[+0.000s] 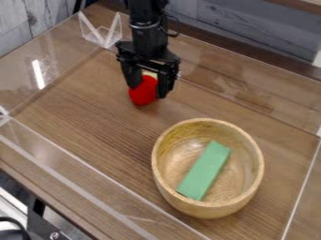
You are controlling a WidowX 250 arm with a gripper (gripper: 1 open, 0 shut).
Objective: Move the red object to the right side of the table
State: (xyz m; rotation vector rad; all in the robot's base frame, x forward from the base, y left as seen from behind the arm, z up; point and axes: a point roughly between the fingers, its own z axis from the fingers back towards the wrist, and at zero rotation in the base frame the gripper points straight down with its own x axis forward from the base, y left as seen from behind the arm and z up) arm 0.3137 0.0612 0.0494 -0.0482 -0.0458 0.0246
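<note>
The red object should next be picked up by its matte body with my gripper, so that I can move it to the right side of the table.
The red object, a small matte strawberry-like toy, lies on the brown wood-grain table left of centre. My black gripper has come down right over it, open, with one finger on each side of the toy. The fingers straddle it and hide its upper part. I cannot tell whether the pads touch it. The arm rises straight up from the gripper to the top edge of the view.
A round light wooden bowl stands at the front right with a flat green block inside. Low clear acrylic walls border the tabletop. Bare wood lies to the right of the gripper, behind the bowl.
</note>
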